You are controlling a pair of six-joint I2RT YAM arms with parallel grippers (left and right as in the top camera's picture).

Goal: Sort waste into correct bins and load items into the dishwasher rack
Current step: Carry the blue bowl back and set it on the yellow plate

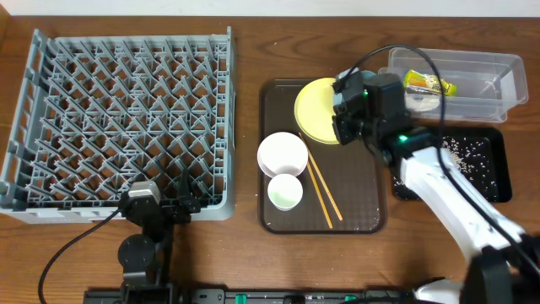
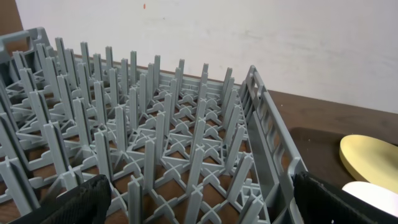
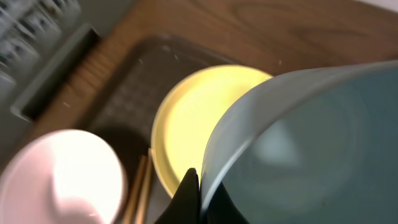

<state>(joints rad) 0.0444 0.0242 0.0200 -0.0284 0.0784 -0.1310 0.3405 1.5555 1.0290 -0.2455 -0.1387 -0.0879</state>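
The light blue bowl hangs above the yellow plate, beside its middle, and would drop short if my right gripper opened now, so my right gripper should keep holding it and move about 7 cm down and about 4 cm to the left first, then let go.
My right gripper [image 3: 198, 186] is shut on the rim of the light blue bowl [image 3: 311, 143], holding it above the right side of the yellow plate [image 1: 314, 110]; from overhead the gripper [image 1: 350, 110] hides the bowl. On the brown tray lie the white bowl [image 1: 282, 154], the small white cup [image 1: 285, 192] and the chopsticks [image 1: 323, 192]. My left gripper [image 1: 164, 203] stands open and empty at the front edge of the grey-blue dishwasher rack [image 1: 118, 118], its fingers [image 2: 74, 202] spread wide over the pegs.
The clear tub [image 1: 481, 80] at the back right holds the yellow-green wrapper [image 1: 429, 84]. In front of it the black tray [image 1: 498, 181] carries rice scraps [image 1: 464, 152]. The brown serving tray [image 1: 371, 211] lies between rack and bins.
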